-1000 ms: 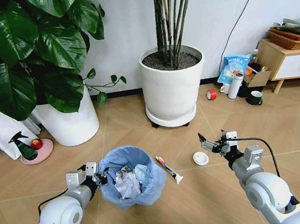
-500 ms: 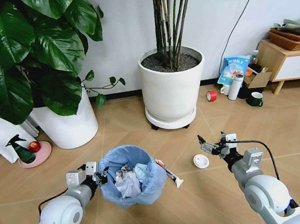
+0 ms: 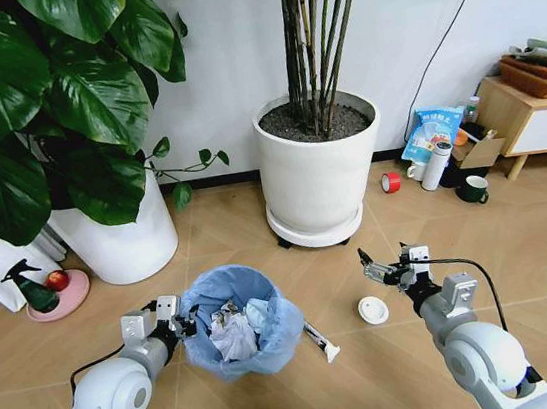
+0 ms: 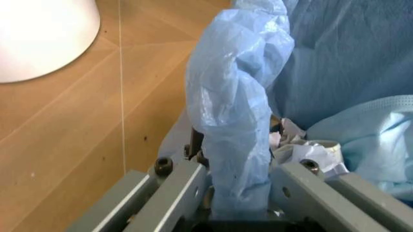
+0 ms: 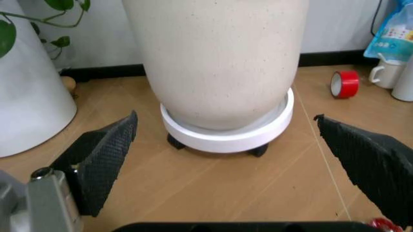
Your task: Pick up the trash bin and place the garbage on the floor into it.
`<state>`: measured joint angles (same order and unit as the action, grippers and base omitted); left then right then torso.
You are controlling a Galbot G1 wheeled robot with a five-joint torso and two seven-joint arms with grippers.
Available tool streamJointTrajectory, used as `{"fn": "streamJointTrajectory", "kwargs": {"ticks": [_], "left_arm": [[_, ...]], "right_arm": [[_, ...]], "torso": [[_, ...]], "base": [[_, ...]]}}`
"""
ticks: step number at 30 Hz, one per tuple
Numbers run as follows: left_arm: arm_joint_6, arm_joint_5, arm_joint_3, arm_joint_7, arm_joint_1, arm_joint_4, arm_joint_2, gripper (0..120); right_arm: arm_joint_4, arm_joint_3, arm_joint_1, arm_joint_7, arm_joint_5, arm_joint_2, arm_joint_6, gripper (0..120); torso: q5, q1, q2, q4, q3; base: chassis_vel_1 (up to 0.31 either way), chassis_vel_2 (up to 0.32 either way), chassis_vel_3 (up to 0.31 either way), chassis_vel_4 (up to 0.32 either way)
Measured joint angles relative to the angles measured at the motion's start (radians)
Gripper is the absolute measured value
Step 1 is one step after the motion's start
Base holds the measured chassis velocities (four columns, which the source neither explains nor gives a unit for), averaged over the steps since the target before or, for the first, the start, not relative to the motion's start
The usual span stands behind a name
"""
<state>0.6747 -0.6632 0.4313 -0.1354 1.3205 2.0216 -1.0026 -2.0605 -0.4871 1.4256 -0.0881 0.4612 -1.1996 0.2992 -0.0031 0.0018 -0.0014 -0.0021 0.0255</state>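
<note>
The bin's blue bag point(image 3: 291, 325) bulges over one end of the thin tube, so my left gripper next needs to shift the bin aside before my right gripper grabs the tube point(image 3: 324, 345) around its middle.
My left gripper point(image 3: 184, 325) is shut on the rim of the trash bin point(image 3: 240, 320), a small round bin lined with a light-blue bag. In the left wrist view the fingers point(image 4: 184, 186) pinch the folded bag edge point(image 4: 239, 96). Crumpled white paper point(image 3: 233, 338) lies inside the bin. On the floor point(image 3: 258, 242) to the bin's right lie garbage pieces: a thin tube point(image 3: 322, 342), its far end hidden behind the bin, and a small white disc point(image 3: 373, 309). My right gripper point(image 3: 375, 272) hovers open just above and behind the disc, with nothing between its fingers point(image 5: 103, 157).
A big white plant pot point(image 3: 321, 168) on a wheeled base stands ahead, another white pot point(image 3: 121, 230) at the left beside a green spray bottle point(image 3: 33, 292). Red tape point(image 3: 391, 182), cups and a low wooden cabinet point(image 3: 535, 120) sit at the back right.
The floor and background have shifted in the head view while the bin and arms stay put, so the camera moved along with them. The disc and tube now lie lower in the picture, closer to the bin and grippers. Both grippers keep their hold and pose.
</note>
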Motion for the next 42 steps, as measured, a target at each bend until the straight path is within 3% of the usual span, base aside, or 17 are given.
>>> {"fn": "streamJointTrajectory", "kwargs": {"ticks": [7,15,25,32,42], "left_arm": [[-0.004,0.001,0.005,0.001,-0.018,-0.028,-0.004,0],[-0.01,0.0,0.035,0.02,-0.033,-0.058,0.006,0],[-0.011,-0.016,0.093,0.044,-0.044,-0.082,0.028,0],[-0.01,-0.019,0.091,0.052,-0.065,-0.109,0.032,0],[-0.005,-0.018,0.086,0.044,-0.071,-0.109,0.028,0]], "right_arm": [[0.009,0.01,-0.002,0.025,0.022,0.034,0.003,100],[0.148,0.056,-0.028,0.128,0.013,0.095,-0.055,100],[0.365,0.27,-0.157,0.171,-0.028,0.119,-0.068,100],[0.489,0.43,-0.296,0.207,0.021,0.142,0.07,100],[0.643,0.593,-0.408,0.254,0.039,0.133,0.06,100]], "torso": [[0.0,0.0,0.0,-0.0002,0.0],[0.0001,0.0,0.0,-0.0003,0.0],[0.0002,0.0,0.0,0.0001,0.0],[-0.0003,0.0,0.0,-0.0002,0.0],[-0.0001,0.0,0.0,-0.0001,0.0]], "base": [[-0.095,0.074,0.078,-0.093],[0.0,0.0,0.0,0.0],[0.0,0.0,0.0,0.0],[0.0,0.0,0.0,0.0],[0.0,0.0,0.0,0.0]]}}
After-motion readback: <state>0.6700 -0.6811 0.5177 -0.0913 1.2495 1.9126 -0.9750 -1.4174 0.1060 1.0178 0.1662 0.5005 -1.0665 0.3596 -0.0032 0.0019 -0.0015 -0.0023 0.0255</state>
